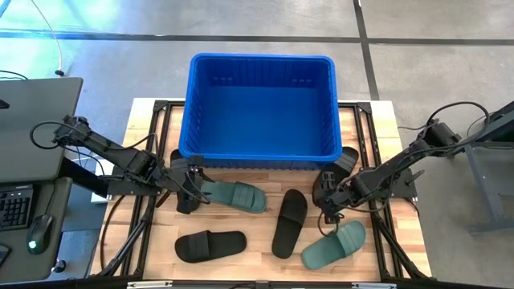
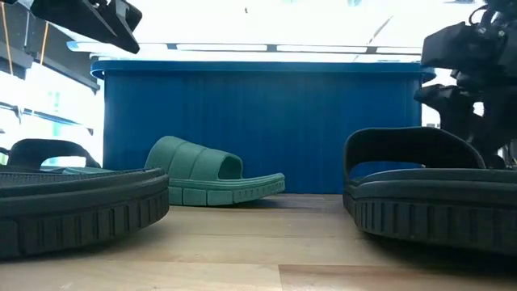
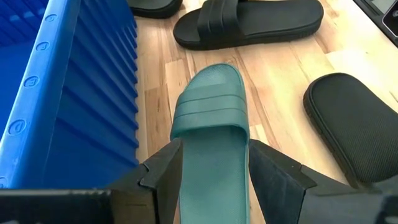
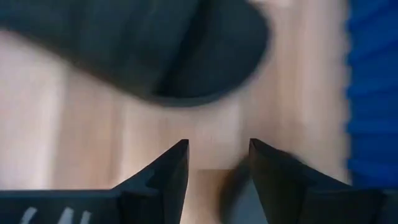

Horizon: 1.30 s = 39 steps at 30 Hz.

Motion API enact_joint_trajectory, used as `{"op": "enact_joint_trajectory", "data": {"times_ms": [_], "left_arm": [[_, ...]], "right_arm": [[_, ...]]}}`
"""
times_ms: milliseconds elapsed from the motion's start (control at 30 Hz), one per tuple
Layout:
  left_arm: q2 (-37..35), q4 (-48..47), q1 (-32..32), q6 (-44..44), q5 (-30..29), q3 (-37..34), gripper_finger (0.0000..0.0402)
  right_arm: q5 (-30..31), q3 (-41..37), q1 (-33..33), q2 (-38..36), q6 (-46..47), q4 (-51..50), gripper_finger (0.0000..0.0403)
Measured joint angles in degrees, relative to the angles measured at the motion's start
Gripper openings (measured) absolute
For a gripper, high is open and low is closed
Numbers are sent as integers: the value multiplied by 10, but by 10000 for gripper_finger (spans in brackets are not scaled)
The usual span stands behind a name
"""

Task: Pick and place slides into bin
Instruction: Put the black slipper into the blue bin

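Note:
I will put the black slide in the blue bin, so next my right gripper will grab the slide by its heel end.
The blue bin stands at the table's far middle. A sage green slide lies in front of it, heel toward my left gripper, which is open above it. My right gripper is open and empty above the table; in the right wrist view bare wood shows between its fingers. It is between a black slide and a second green slide. Two black slides lie flat nearer the front. Another black slide lies under my left arm. My left gripper hangs over the green slide's heel half, one finger toward each long side. The fingers come from the table's left, slanting down toward the slide. The slide's strap and toe point away from the gripper, its sole on the wood.
A further black slide lies against the bin's right front corner. The bin's ribbed wall stands close beside the green slide. Bare wood shows between the slides and along the front edge.

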Motion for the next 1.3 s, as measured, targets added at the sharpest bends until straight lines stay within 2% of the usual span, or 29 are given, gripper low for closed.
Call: {"op": "enact_joint_trajectory", "data": {"times_ms": [100,267,367,567,733,867,1067,1167,1300], "left_arm": [[0,0,0,0,0,0,168],[1,-1,0,0,1,0,168],[2,-2,0,0,1,0,168],[6,0,0,0,1,0,168],[6,-1,0,-2,1,0,168],[7,-1,0,-2,1,0,168],[6,0,0,-2,1,0,168],[6,0,0,-2,1,0,168],[7,-1,0,-2,1,0,168]], "right_arm": [[30,0,-1,0,46,-45,157],[26,0,-1,23,138,-118,171],[20,0,-1,49,155,-99,181],[38,3,-2,128,119,-63,184],[60,6,3,153,158,-68,172],[68,1,11,140,192,-65,137],[46,0,21,117,212,-57,23],[54,4,35,105,246,-58,21],[37,52,61,76,272,-47,13]]}}
